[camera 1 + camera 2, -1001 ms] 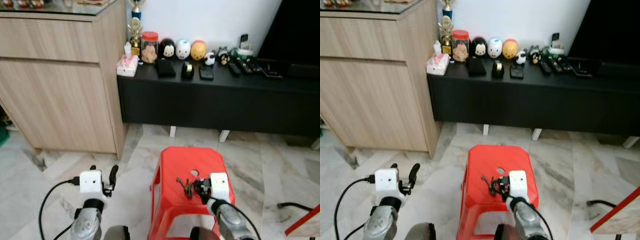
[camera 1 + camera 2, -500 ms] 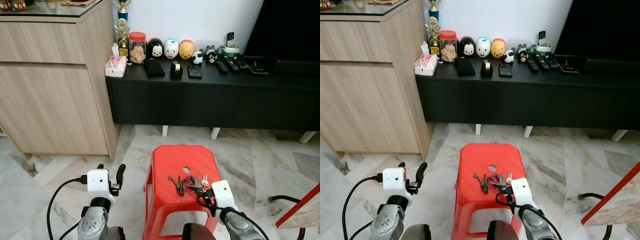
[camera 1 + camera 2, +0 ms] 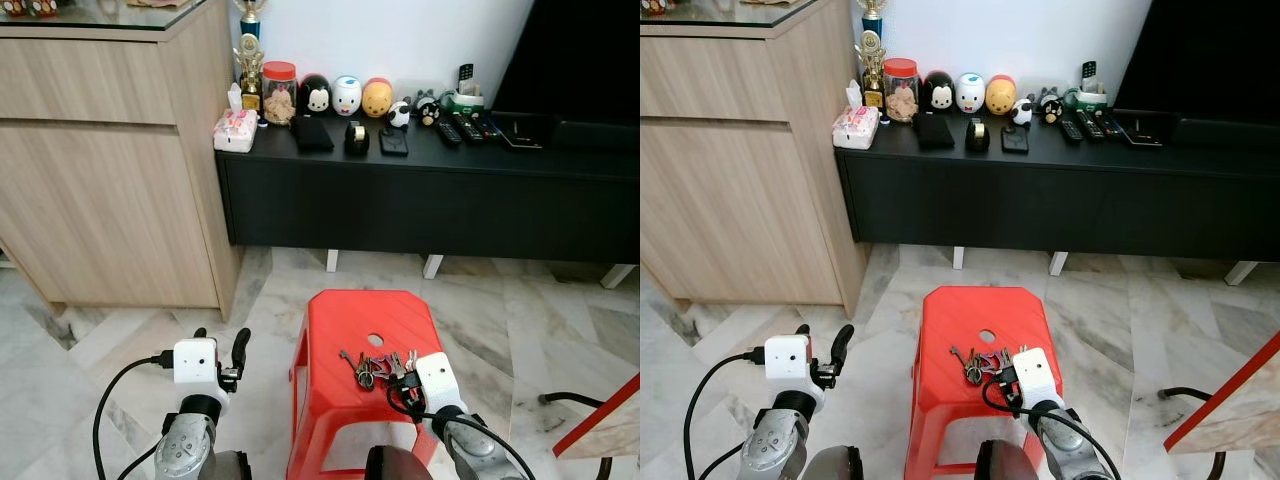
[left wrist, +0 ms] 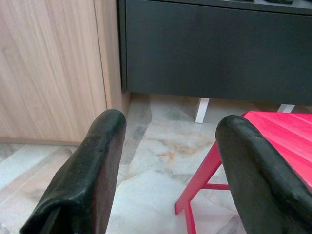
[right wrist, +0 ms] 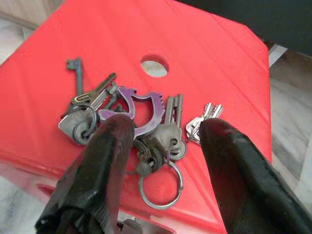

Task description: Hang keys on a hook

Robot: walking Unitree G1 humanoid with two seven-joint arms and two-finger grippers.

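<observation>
I should next pinch the empty curve of the silver key ring with my right gripper, away from the keys crowded on one side, to hang the keys.
A bunch of keys (image 5: 141, 119) with a purple carabiner and metal rings lies on the top of a red plastic stool (image 3: 345, 320). My right gripper (image 5: 163, 134) hovers just over the bunch, open, with one black finger on each side of the keys. In the head views the keys (image 3: 375, 366) sit near the stool's front right, right in front of my right wrist (image 3: 435, 385). My left gripper (image 3: 225, 352) is held up to the left of the stool, open and empty, over the marble floor.
A long black TV console (image 3: 430, 190) stands behind the stool, carrying toy figures, a jar, a trophy, a tissue pack and remotes. A wooden cabinet (image 3: 110, 160) stands at the left. A red-edged top on a bent black leg stands on the floor at the right.
The camera has shifted slightly. My right gripper has moved forward and closer over the keys on the stool. The left arm has hardly moved.
</observation>
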